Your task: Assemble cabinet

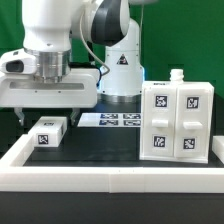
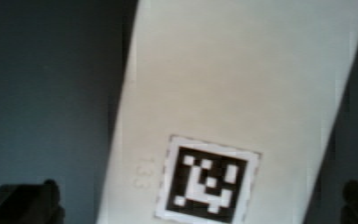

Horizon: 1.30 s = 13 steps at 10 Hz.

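Note:
My gripper should pick up the small white cabinet panel block by the block's long sides next, to put it onto the cabinet body.
The cabinet body, a large white box with several tagged door panels on its front, stands on the exterior view's right. A small white cabinet panel block with tags lies on the black table at the exterior view's left. My gripper hovers just above this block, open and holding nothing. In the wrist view the block fills the middle, a tag near my gripper. The dark fingertips sit to either side of it, with a gap showing on each side.
The marker board lies flat behind the block, in front of the arm's base. A long low white border wall runs along the table's front and sides. The cabinet body stands against the wall on the exterior view's right.

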Tool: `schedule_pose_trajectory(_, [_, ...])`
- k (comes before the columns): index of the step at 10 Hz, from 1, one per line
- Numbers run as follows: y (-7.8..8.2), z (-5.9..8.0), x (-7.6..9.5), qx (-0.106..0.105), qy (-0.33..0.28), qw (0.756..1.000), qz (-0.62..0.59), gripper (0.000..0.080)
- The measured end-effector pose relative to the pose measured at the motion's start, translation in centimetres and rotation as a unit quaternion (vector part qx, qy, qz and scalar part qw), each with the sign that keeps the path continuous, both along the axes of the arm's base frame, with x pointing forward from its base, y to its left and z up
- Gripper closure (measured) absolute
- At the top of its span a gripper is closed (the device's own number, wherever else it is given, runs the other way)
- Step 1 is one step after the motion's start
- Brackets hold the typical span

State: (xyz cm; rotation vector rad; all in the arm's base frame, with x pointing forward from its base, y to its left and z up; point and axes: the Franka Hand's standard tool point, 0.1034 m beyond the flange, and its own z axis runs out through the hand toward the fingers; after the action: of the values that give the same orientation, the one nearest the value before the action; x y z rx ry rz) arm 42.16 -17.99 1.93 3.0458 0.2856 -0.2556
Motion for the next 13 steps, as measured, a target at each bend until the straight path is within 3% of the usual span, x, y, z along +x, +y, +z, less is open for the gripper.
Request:
schedule_pose_trajectory(4, [0.3, -1.1, -0.9, 0.004, 0.015, 1.000, 0.011, 0.0036])
schedule_pose_trajectory(5, [0.4, -1.1, -0.9, 0.004, 0.015, 1.000, 0.012, 0.0214])
schedule_pose_trajectory(11, [1.3, -1.0, -0.5, 0.006, 0.016, 1.000, 0.020, 0.0233])
schedule_pose_trajectory(12, [2.6, 0.5, -0.3, 0.016, 0.020, 0.999, 0.026, 0.0233])
schedule_pose_trajectory(13, [4.5, 3.2, 0.0, 0.027, 0.012, 0.999, 0.034, 0.0233])
